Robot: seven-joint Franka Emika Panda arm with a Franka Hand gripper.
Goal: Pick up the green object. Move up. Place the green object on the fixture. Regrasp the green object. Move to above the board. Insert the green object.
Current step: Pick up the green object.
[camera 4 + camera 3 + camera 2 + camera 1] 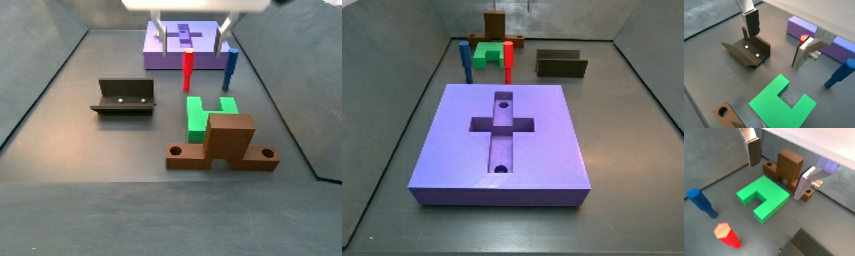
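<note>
I will next grab the green object by one leg of its U [498, 61] with my gripper, to set the object on the fixture.
The green object [764, 198] is a bright green U-shaped piece lying flat on the dark floor, and it also shows in the wrist view [784, 105] and in both side views [486, 52] [207, 112]. My gripper [778, 178] [774, 50] is open and empty, held high above the floor with its fingers [753, 152] wide apart. In a side view the gripper [191, 42] hangs in front of the board. The fixture [749, 52] [124, 97] [561, 64] is a dark bracket standing apart from the green object. The purple board [509, 140] [183, 40] [817, 37] has a cross cutout and two round holes.
A brown wooden stand [787, 168] [227, 140] stands right beside the green object. A thin blue peg [703, 203] [230, 65] and a thin red peg [727, 235] [187, 70] stand upright between the green object and the board. Grey walls enclose the floor.
</note>
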